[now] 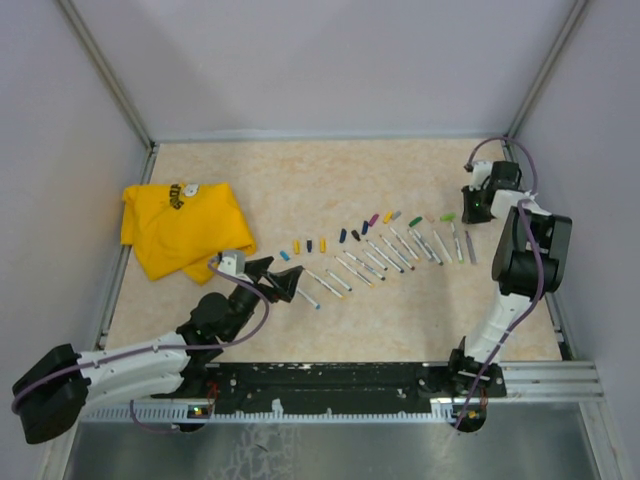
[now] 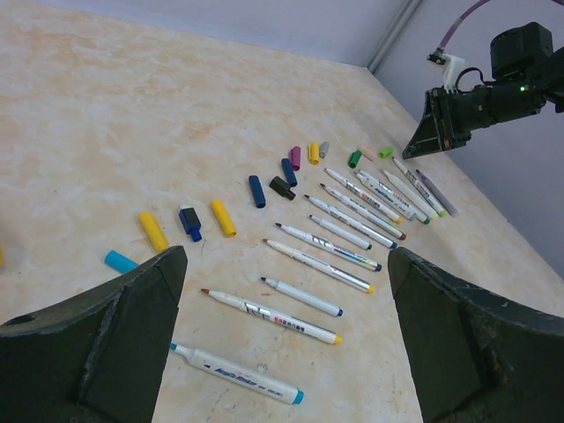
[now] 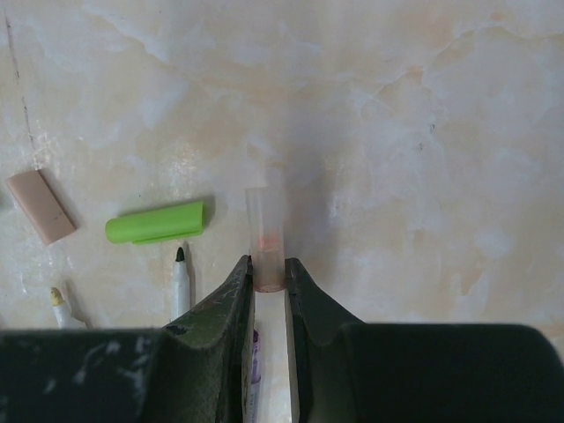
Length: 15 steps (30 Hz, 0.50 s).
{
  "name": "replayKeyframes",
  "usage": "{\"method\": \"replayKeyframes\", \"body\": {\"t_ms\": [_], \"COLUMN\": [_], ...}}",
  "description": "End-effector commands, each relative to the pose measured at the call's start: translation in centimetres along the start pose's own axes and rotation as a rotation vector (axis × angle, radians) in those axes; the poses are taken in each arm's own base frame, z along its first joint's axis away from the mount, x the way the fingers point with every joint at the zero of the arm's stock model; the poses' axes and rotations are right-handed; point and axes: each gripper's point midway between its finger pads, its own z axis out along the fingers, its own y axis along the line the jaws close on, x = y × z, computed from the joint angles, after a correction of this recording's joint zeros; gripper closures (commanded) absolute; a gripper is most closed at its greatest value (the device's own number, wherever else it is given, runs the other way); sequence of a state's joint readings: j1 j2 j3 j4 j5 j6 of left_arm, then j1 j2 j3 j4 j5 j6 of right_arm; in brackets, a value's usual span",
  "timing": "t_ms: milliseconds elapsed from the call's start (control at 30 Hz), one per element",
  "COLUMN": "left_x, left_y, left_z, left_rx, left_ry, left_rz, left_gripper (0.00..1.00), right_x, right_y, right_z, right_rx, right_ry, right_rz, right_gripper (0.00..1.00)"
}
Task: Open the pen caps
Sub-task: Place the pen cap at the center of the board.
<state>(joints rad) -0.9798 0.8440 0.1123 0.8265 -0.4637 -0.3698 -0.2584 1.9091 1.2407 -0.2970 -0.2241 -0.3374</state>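
Observation:
My right gripper releases the clear cap now, since it hangs just above the empty, flat table and would end beside the light green cap.
The pen caps (image 1: 345, 236) lie in a slanted row on the table, and the uncapped pens (image 1: 385, 260) lie in a second row just in front of them. In the left wrist view the caps (image 2: 256, 190) are blue, yellow, black, magenta, grey and green, with the white pens (image 2: 328, 246) beside them. My left gripper (image 2: 284, 264) hangs open over the left end of the pen row, holding nothing. My right gripper (image 3: 269, 269) is shut on a clear, pink-tinged cap (image 3: 266, 233) that sticks out past its fingertips, just above the table at the row's right end.
A crumpled yellow cloth (image 1: 180, 228) lies at the left. Close to my right gripper lie a light green cap (image 3: 156, 222), a pale pink cap (image 3: 40, 206) and a black-tipped pen (image 3: 181, 282). Grey walls with metal rails (image 1: 110, 90) enclose the table.

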Motion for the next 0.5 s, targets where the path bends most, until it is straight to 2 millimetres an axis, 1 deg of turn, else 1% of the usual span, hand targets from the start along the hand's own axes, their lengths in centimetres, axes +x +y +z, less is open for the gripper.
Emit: {"method": "replayKeyframes", "body": {"t_ms": [0,133,267,467], "left_x": [-0.2,-0.2,-0.1,0.0], "left_y": [0.4,0.4,0.4,0.1], "left_z": [-0.3,-0.4,-0.5,-0.5], "left_rx": [-0.014,-0.013,-0.01,0.0], "left_ry": [-0.005,-0.003,0.003,0.013], "left_rz": [-0.004,-0.007,-0.014,-0.024], "left_gripper": [0.0,0.0,0.0,0.0], "right_x": [-1.3,-1.1,-1.4,-2.0], "right_y": [-1.4,-1.3,-1.2,-0.9], "right_z": [-0.2,-0.3,-0.7,-1.5], "right_rx": [0.026,0.014,0.009,-0.007], "right_ry": [-0.017,-0.014,-0.025,-0.048], "right_rz": [0.001,0.003,0.002,0.0], "right_gripper": [0.88,0.81,0.76,0.72]}}
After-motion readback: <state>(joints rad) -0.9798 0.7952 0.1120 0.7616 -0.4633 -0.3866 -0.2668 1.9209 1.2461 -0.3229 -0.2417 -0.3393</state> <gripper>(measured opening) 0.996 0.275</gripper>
